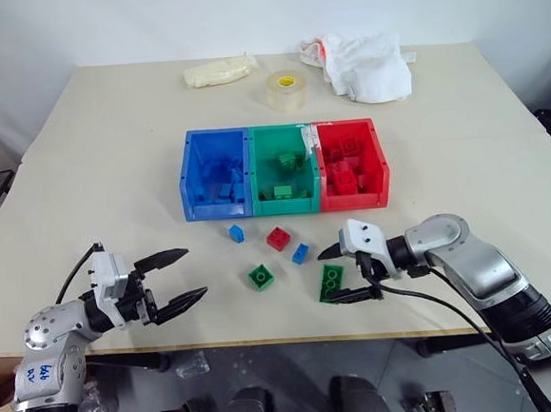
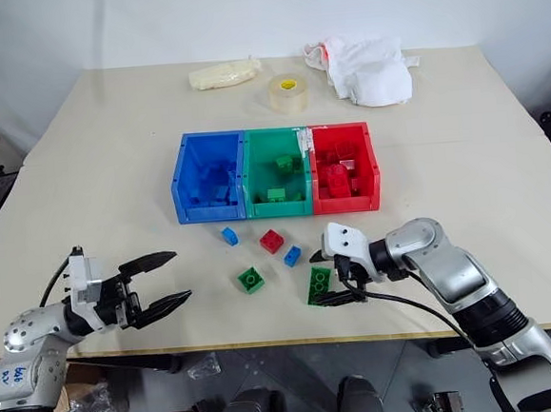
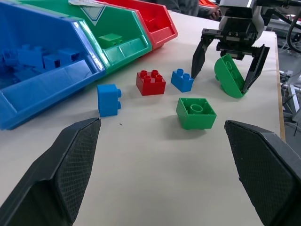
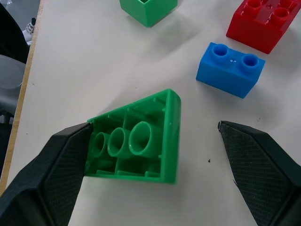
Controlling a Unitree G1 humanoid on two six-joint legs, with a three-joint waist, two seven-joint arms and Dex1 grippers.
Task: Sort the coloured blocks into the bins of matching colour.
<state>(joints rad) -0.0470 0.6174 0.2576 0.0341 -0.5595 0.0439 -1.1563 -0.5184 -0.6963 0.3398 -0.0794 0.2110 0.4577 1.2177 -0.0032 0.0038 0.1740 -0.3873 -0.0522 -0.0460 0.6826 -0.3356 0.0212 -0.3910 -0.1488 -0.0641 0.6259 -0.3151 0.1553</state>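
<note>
My right gripper grabs the long green block across its narrow thickness next, to sort it into the green bin.
The blue bin, green bin and red bin stand joined in a row mid-table, each with bricks of its own colour inside. In front of them lie a small blue block, a red block, another blue block and a square green block. A longer green block is tipped up on its edge, underside showing. My right gripper is open astride it; one finger touches its end and the other stands apart. My left gripper hangs open near the front left, holding nothing.
At the back of the table are a clear tape roll, a crumpled white bag and a pale packet. The table's front edge runs just below both grippers.
</note>
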